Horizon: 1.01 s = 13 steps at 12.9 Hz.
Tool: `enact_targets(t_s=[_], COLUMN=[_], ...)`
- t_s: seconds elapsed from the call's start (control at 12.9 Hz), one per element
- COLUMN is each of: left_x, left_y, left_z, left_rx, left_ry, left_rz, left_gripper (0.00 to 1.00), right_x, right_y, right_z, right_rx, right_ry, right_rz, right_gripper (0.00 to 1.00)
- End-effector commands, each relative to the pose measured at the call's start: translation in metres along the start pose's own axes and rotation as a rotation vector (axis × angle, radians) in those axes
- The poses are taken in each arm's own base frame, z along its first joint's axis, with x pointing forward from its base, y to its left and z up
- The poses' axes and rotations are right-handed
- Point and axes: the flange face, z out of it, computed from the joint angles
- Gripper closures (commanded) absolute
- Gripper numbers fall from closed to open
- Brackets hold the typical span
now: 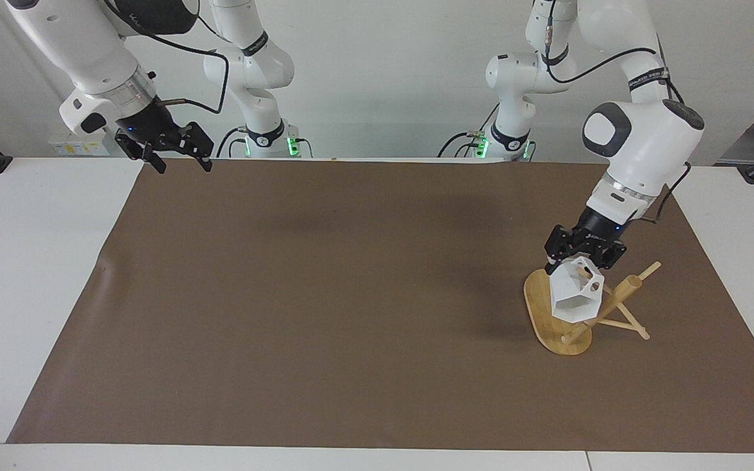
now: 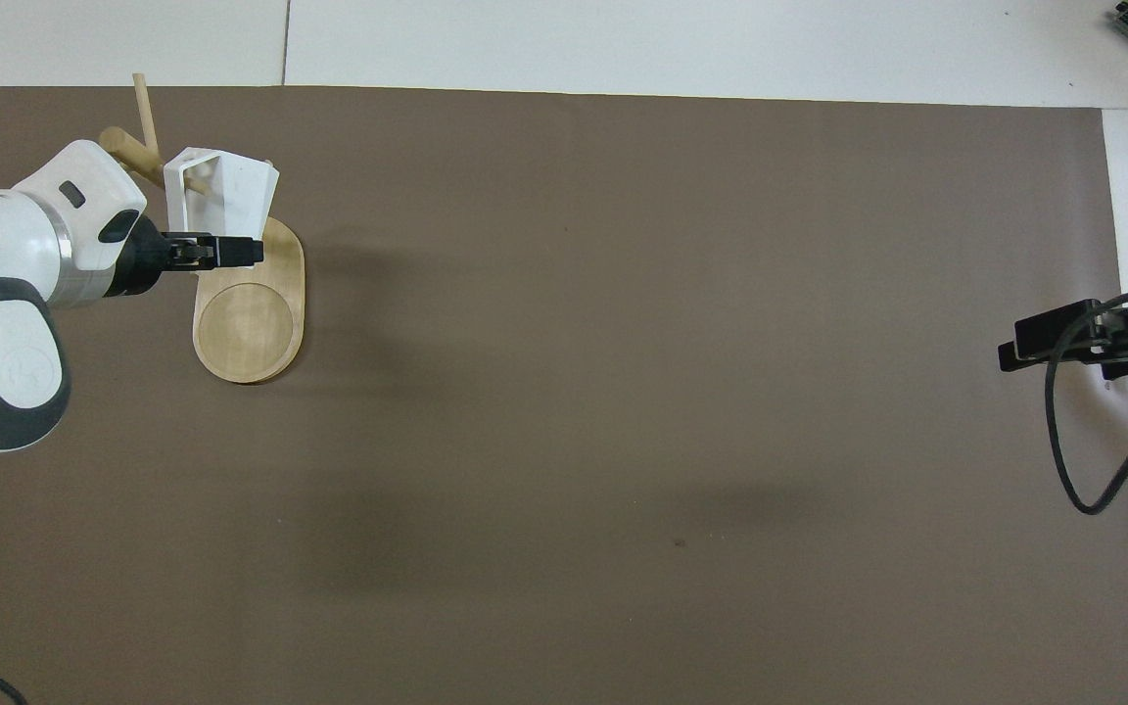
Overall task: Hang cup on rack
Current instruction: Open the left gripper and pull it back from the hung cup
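Observation:
In the overhead view the thin peg runs inside the cup's handle (image 2: 177, 198), so the cup would hang there and it is now time to open my left gripper.
The rack (image 1: 542, 313) stands on the brown mat toward the left arm's end of the table; its oval base (image 2: 249, 328), thick post (image 1: 614, 302) and thin pegs show. Over the base, tilted against the post, hangs the white faceted cup (image 1: 574, 299). My left gripper (image 1: 581, 259) is shut on its upper edge. From overhead, a thin peg shows inside the handle of the cup (image 2: 228, 191), with the left gripper (image 2: 231, 252) beside it. My right gripper (image 1: 182, 165) hangs open and holds nothing, raised over the mat's corner at the right arm's end (image 2: 1010, 351).
The brown mat (image 1: 351, 294) covers most of the white table (image 1: 30, 275), and a small dark speck (image 2: 679, 541) lies on it. A black cable loops down from the right arm (image 2: 1073, 460).

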Motion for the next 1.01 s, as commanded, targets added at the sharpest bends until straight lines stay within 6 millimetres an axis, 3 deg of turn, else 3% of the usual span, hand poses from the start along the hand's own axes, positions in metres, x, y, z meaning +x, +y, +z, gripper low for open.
enact_targets(t_s=[0.0, 0.47, 0.54, 0.62, 0.78, 0.86, 0.93], left_x=[0.002, 0.000, 0.000, 0.000, -0.001, -0.001, -0.001], left_y=[-0.010, -0.009, -0.009, -0.009, -0.009, -0.009, -0.009], left_z=[-0.003, -0.001, -0.001, -0.001, 0.000, -0.001, -0.001], left_rx=[-0.001, -0.002, -0.002, -0.002, -0.002, -0.002, -0.001], left_ry=[0.020, 0.013, 0.013, 0.013, 0.008, 0.009, 0.011], left_rz=[-0.043, -0.058, -0.060, -0.058, -0.059, -0.057, -0.057], left_gripper=[1.00, 1.00, 0.77, 0.36, 0.24, 0.06, 0.00], right_x=[0.000, 0.007, 0.007, 0.007, 0.006, 0.005, 0.004], right_y=[0.014, 0.039, 0.044, 0.052, 0.059, 0.058, 0.057], right_z=[-0.005, -0.005, -0.007, -0.008, -0.009, -0.009, -0.010], right_rx=[-0.040, -0.124, -0.148, -0.160, -0.157, -0.154, -0.154], right_ry=[0.028, 0.061, 0.070, 0.070, 0.069, 0.065, 0.066], right_rz=[-0.009, -0.004, -0.001, 0.011, 0.018, 0.019, 0.017], right_gripper=[0.00, 0.00, 0.00, 0.00, 0.00, 0.00, 0.00])
